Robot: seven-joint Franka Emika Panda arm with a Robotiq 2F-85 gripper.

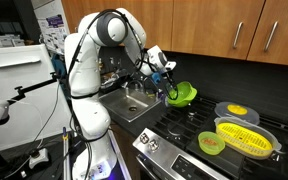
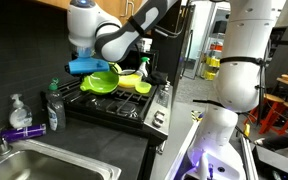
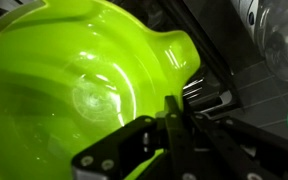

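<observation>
The bowl's lower side reaches the black stove (image 1: pixel 189 128) below my fingers and the bowl would settle flat there if released, so it is now time to open my gripper.
A lime-green plastic bowl (image 3: pixel 84 80) with a small lip on its rim fills the wrist view. My gripper (image 3: pixel 172 112) is shut on the bowl's rim, just beside that lip, with the black fingers pressed together over the edge. In both exterior views the bowl (image 1: pixel 183 95) (image 2: pixel 103 82) hangs tilted above the black stove (image 1: pixel 189 128) (image 2: pixel 119 108), held up by the gripper (image 1: pixel 170 88) (image 2: pixel 90 70). The bowl looks empty inside.
On the stove sit a yellow colander (image 1: pixel 246 138), a small green bowl (image 1: pixel 211 143) and a grey dish (image 1: pixel 236 110) with something yellow. A steel sink (image 1: pixel 134 104) (image 2: pixel 44 165) adjoins the stove, with soap bottles (image 2: pixel 54 108) (image 2: pixel 22 118) between them.
</observation>
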